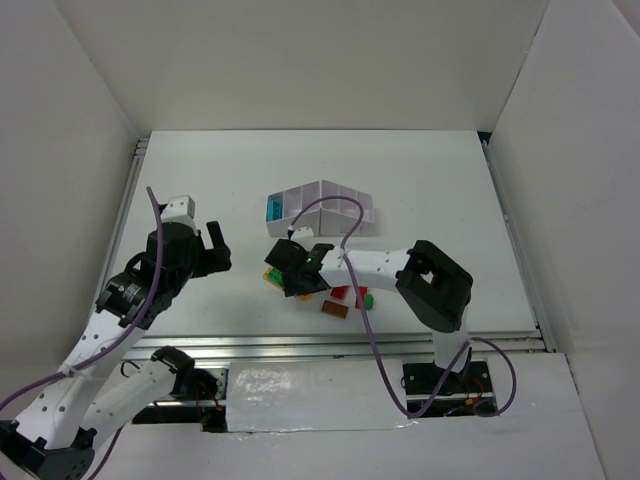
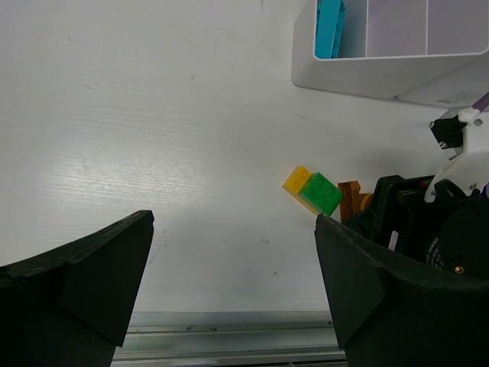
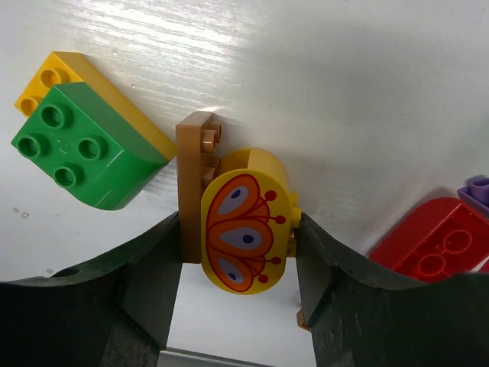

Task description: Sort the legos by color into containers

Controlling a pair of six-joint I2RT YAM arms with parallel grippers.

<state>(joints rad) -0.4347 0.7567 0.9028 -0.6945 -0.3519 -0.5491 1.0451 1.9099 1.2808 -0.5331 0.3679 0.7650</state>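
My right gripper would lift the yellow brick (image 3: pixel 243 229) with its orange-brown plate (image 3: pixel 191 183) coming along if it went up now, because my fingertips are shut around both together.
My right gripper (image 3: pixel 238 245) is shut on a yellow brick with an orange butterfly print (image 3: pixel 244 229) that is stuck to an orange-brown plate (image 3: pixel 191 183); one finger presses on each side, low over the table. A green brick (image 3: pixel 84 149) on a yellow brick (image 3: pixel 46 76) lies just left of it. A red brick (image 3: pixel 435 241) and a purple one (image 3: pixel 477 191) lie to the right. The white divided tray (image 1: pixel 345 192) stands behind, with a light blue brick (image 1: pixel 274 210) in its left compartment. My left gripper (image 1: pixel 218 250) is open and empty, left of the pile.
A red brick (image 1: pixel 340 293), a green brick (image 1: pixel 366 298) and an orange-brown brick (image 1: pixel 334 309) lie near the table's front edge beside my right arm. The metal rail (image 2: pixel 229 336) runs along the front edge. White walls enclose the table.
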